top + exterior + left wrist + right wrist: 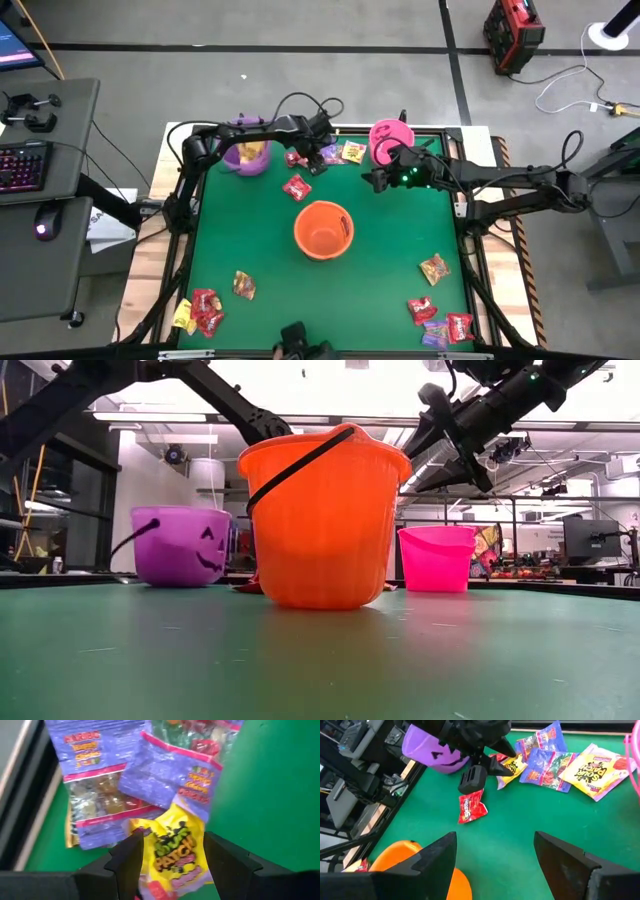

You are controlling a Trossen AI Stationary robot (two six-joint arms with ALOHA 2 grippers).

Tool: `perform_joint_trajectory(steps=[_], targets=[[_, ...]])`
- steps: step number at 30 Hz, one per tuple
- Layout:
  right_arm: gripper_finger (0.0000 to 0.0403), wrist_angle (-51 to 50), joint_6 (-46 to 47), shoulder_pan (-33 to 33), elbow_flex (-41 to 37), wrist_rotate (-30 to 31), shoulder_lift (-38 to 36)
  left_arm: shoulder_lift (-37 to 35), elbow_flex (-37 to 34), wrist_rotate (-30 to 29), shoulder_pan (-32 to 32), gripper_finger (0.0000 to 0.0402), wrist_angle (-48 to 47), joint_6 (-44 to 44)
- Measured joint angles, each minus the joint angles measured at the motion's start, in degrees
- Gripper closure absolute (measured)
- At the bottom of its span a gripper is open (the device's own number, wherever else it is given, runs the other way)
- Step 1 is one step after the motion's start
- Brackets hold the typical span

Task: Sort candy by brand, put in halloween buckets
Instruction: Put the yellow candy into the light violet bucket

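Note:
I will next grab the small yellow packet by its printed middle (175, 851) with my left gripper, to sort this candy into the purple bucket.
At the table's far side, my left gripper (320, 158) points down, open, over a heap of candy. Its fingers stand on either side of a small yellow packet (175, 852), which lies flat on the green mat against two purple packets (165, 770). A larger yellow packet (597, 770) and two red ones (297, 187) lie close by. The purple bucket (245, 155) stands just left of the heap, the pink bucket (390, 140) to its right and the orange bucket (323, 228) mid-table. My right gripper (495, 855) hovers open near the pink bucket, with nothing between its fingers.
More candy lies scattered along the near side: red and yellow packets (200, 312) at the near left corner, a brown one (243, 285) beside them, and another brown one (435, 268) plus red and purple ones (440, 322) at the near right. Bare green mat lies around the orange bucket.

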Motion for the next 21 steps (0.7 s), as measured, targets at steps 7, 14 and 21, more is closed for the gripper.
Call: perform_joint_trajectory(steps=[7,14,21], targets=[[0.0144,0.0,0.26,0.0,0.02,1.74,0.02,0.43,-0.12,-2.35,0.08,0.0204,0.44,1.17],[0.0144,0.02,1.71,0.0,0.04,1.73,0.04,1.95,-0.59,-0.97,-0.04,0.0253,1.26,2.01],[0.0144,0.0,1.33,0.0,0.07,1.7,0.04,-0.04,0.37,-0.5,-0.05,0.0388,-0.58,2.08]])
